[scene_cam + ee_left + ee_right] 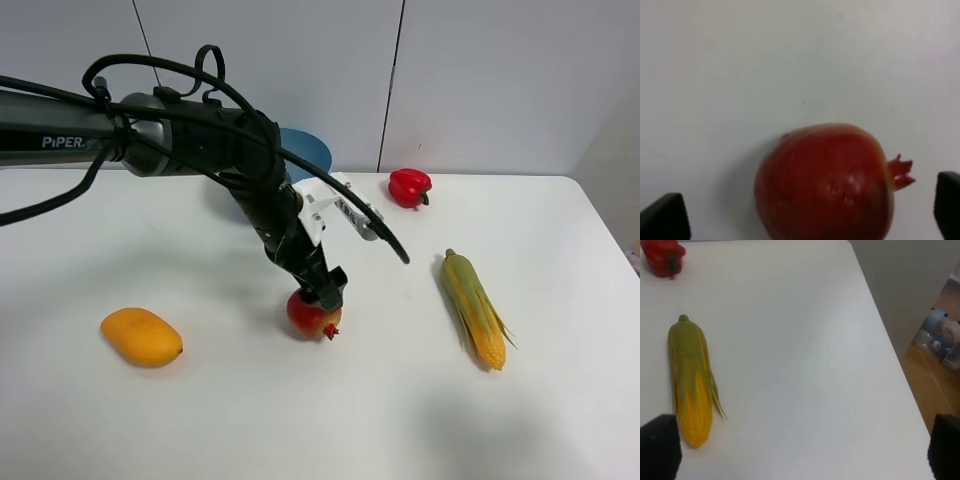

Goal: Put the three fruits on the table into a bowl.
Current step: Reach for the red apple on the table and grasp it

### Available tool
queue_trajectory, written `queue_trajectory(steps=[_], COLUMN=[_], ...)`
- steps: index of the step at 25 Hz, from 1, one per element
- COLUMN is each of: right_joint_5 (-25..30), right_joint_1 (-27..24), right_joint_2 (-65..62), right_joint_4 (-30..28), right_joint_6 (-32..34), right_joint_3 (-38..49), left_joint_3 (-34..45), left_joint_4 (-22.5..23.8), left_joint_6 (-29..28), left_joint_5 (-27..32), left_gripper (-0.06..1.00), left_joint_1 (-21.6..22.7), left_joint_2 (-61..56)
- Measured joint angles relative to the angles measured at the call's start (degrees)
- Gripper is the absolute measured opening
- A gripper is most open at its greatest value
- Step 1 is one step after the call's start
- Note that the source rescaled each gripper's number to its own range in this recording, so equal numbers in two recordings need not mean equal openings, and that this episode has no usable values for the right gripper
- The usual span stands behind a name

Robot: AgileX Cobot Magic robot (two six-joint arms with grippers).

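Observation:
The left gripper grabs the red pomegranate by its round body (312, 315) next, to get the fruit into the bowl (308, 150).
The red pomegranate (311, 315) lies on the white table (250, 420), crown tip to the right. My left gripper (326, 291) is right over it, open, with a fingertip on either side of the fruit (825, 180) in the left wrist view; I cannot tell if they touch it. The orange-yellow mango (142, 336) lies at the front left. The light blue bowl (308, 150) stands at the back, mostly hidden behind my left arm. The lime is out of view. My right gripper (801, 450) is open and empty above the table's right side.
A red bell pepper (409, 187) lies at the back right, also in the right wrist view (662, 257). A corn cob (474, 308) lies on the right (689, 380). The table's right edge (890, 365) is near my right gripper.

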Motion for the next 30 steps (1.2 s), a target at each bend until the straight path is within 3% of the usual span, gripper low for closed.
queue_trajectory(steps=[3,12,30], right_joint_5=[0.0,0.0,0.0], right_joint_1=[0.0,0.0,0.0], right_joint_2=[0.0,0.0,0.0], right_joint_4=[0.0,0.0,0.0], right_joint_6=[0.0,0.0,0.05], right_joint_3=[0.0,0.0,0.0], left_joint_3=[0.0,0.0,0.0], left_joint_4=[-0.12,-2.29,-3.6], left_joint_6=[-4.52,-7.93,-8.32], left_joint_5=[0.3,1.46,0.4], left_gripper=[0.98,0.98,0.98], left_joint_1=[0.0,-0.11,-1.24], left_joint_2=[1.07,1.52,8.15])
